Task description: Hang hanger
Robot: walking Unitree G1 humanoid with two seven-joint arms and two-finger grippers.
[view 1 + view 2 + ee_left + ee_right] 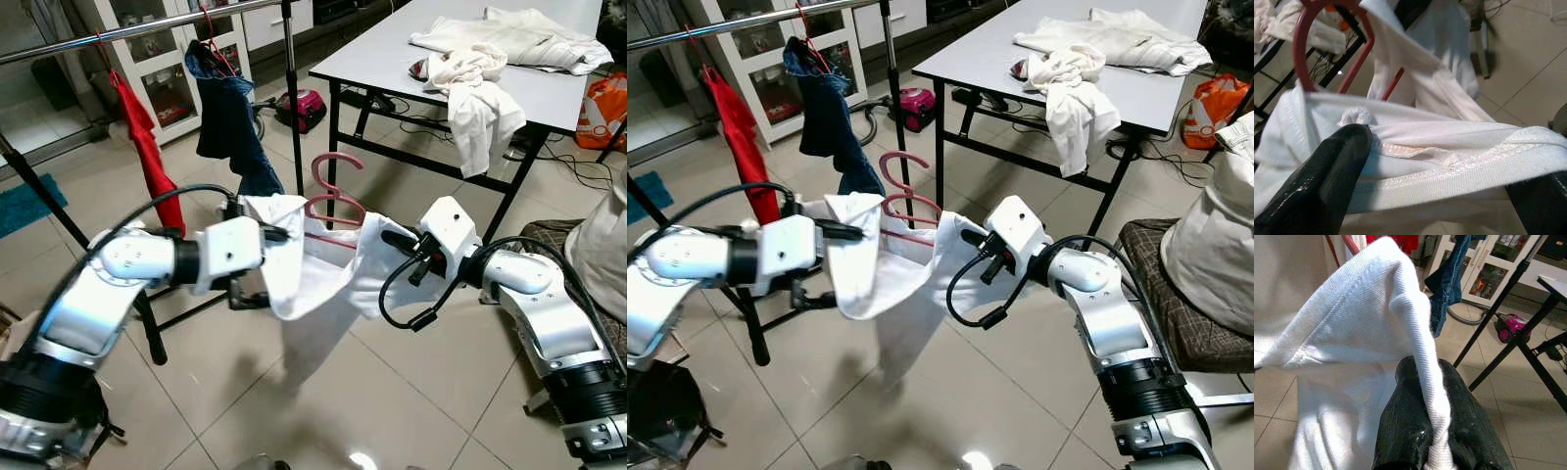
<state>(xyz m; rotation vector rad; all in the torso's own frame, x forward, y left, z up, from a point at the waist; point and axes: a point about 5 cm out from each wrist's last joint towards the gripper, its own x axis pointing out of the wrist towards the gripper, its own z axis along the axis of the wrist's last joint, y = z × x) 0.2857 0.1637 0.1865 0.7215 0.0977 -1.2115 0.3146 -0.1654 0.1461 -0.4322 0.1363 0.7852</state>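
My left gripper grips the red hanger by the bare neck under its hook (332,193) next, since the white garment (313,264) covers the arms of the hanger.
A pink hanger (320,176) sits inside a white garment (313,264), with its hook sticking up above the collar. The garment is held up between my two arms over the tiled floor. My left gripper (261,266) is at the garment's left edge. Its fingers (1322,186) stand apart, and the stitched hem runs across them, with the red hanger (1300,44) just beyond. My right gripper (394,241) holds the garment's right side, its fingers (1415,431) shut with a fold of white cloth pinched between them. The clothes rail (147,29) runs behind, at upper left.
On the rail hang a red garment (147,147) and a blue one (230,117). The rack's black post (292,108) stands just behind the hanger. A grey table (392,59) with white clothes (480,88) is at the back right. A padded seat with cloth (598,245) is on the right.
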